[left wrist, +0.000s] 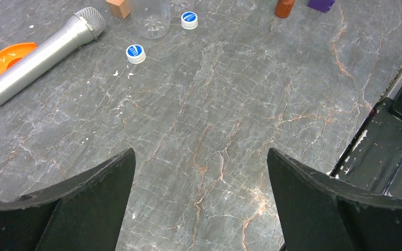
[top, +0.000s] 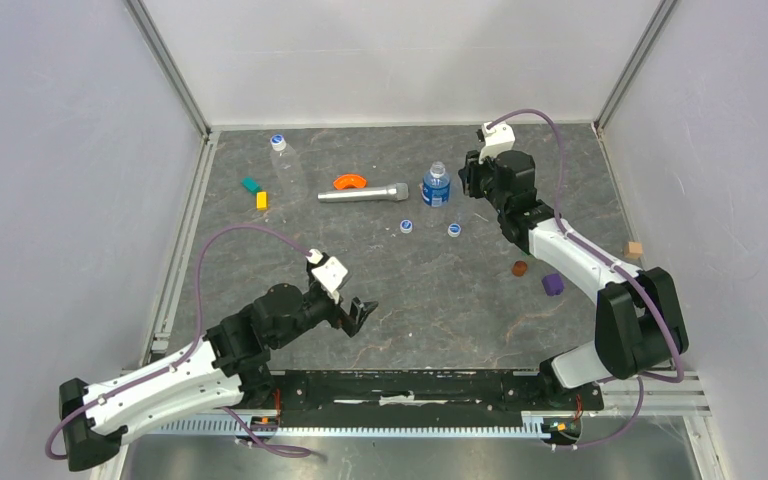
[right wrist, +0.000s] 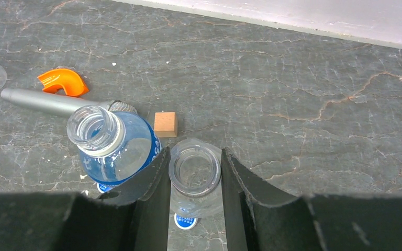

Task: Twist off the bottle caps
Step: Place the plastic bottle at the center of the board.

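Observation:
The clear unlabelled bottle (right wrist: 194, 172) is upright with its base at the flat table beside a cap and would stay standing there, so my right gripper should let it go.
My right gripper (right wrist: 194, 157) is shut on the neck of a clear unlabelled bottle (right wrist: 194, 172); the bottle stands upright with its mouth open and no cap on it. The shorter blue-label bottle (right wrist: 112, 144) stands just left of it, also uncapped, and shows in the top view (top: 436, 186). Two loose blue-topped caps (top: 406, 226) (top: 454, 230) lie on the table near them; one cap (right wrist: 187, 221) shows under the held bottle. A third clear bottle (top: 282, 165) stands upright at the far left with its cap (top: 278, 141) on. My left gripper (left wrist: 200, 154) is open and empty over bare table (top: 360, 312).
A silver microphone-like cylinder (top: 363, 192) and an orange curved piece (top: 349, 181) lie left of the bottles. A wooden cube (right wrist: 165, 124) sits just beyond them. Teal (top: 251, 185) and yellow (top: 261, 200) blocks are at the left; a brown cylinder (top: 520, 268) and a purple block (top: 552, 284) at the right.

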Robot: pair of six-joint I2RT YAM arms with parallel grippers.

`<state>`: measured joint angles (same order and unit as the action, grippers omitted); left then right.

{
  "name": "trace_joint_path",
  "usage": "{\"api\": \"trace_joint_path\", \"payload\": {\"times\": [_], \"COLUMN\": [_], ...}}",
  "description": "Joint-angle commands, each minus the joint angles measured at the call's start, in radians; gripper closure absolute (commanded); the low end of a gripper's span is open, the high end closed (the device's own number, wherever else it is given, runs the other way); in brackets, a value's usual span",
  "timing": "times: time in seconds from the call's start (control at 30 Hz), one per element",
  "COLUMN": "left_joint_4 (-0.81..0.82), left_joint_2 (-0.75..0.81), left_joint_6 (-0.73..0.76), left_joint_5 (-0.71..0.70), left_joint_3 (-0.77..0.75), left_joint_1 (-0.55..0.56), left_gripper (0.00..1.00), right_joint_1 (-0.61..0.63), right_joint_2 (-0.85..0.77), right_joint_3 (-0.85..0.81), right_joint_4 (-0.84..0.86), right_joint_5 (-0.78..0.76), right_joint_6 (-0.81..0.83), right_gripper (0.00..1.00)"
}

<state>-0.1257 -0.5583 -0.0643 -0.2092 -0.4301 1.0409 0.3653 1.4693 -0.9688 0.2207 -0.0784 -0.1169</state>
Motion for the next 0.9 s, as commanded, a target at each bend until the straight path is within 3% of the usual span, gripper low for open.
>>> {"api": "trace_joint_path", "payload": {"times": [0.0,0.2,0.43,0.67,0.87], "left_joint_4": [0.036,0.041,0.041,0.041,0.04], "left_joint_2": [-0.009,-0.03,-0.038,-0.035,-0.032], "left_joint_6": [-0.029,-0.028,-0.029,-0.031,-0.03], "left_joint_5": [-0.021,-0.018,-0.015,-0.018,-0.026], "left_joint_3": [-0.002,-0.009,-0.004,0.0,0.001], "left_joint_1": [0.002,0.002,0.001,0.002,0.002], "left_gripper": [0.0,0.0,0.0,0.0,0.0], "right_joint_1": [-0.003,-0.004,-0.003,-0.003,-0.005], "right_joint_2": [-0.001,-0.008,-0.012,-0.016,-0.019], "right_joint_3": [-0.046,-0.048,-0.047,-0.043,-0.059], "right_joint_4": [-0.001,-0.006,-0.012,-0.012,-0.016], "right_joint_5": [0.004,-0.003,-0.042,-0.031,-0.021], "right_joint_6": [0.007,0.014,0.017,0.021,0.017], "right_gripper": [0.62,0.57,0.6,0.46,0.4]}}
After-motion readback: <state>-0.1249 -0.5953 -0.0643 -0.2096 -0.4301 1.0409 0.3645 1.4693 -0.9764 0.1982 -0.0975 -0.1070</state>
